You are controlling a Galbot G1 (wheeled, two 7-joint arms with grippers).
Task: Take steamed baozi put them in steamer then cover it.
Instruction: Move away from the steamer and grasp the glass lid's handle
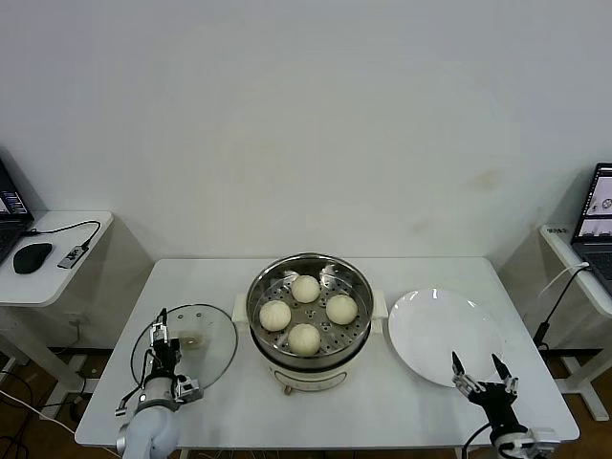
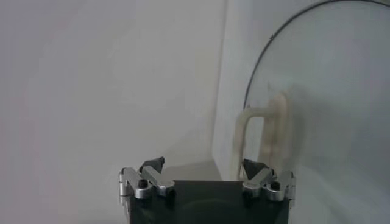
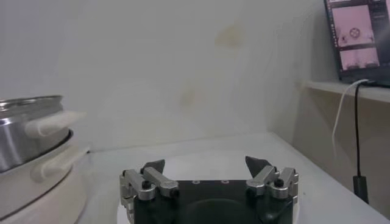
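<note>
I should next take hold of the glass lid by its cream handle with my left gripper, so that I can cover the steamer of baozi (image 1: 308, 308).
The steamer (image 1: 256, 298) stands mid-table, its steel pot uncovered on a cream base. Several cream-white baozi lie on its perforated tray, for instance at the back (image 1: 305, 288) and at the front (image 1: 304, 338). The cover (image 1: 215, 359), clear glass with a cream handle (image 1: 192, 339), lies flat on the table to the steamer's left. My left gripper (image 1: 159, 325) hovers open over the cover's left part. In the left wrist view the gripper (image 2: 203, 161) is empty and the handle (image 2: 268, 131) stands ahead of one finger. My right gripper (image 1: 475, 361) (image 3: 205, 161) is open and empty at the plate's front edge.
A flat white plate (image 1: 445, 335) lies right of the steamer (image 3: 24, 128). Side tables flank the work table: the left one carries a mouse (image 1: 32, 256), the right one a laptop (image 1: 598, 225) with a hanging cable. A wall runs behind.
</note>
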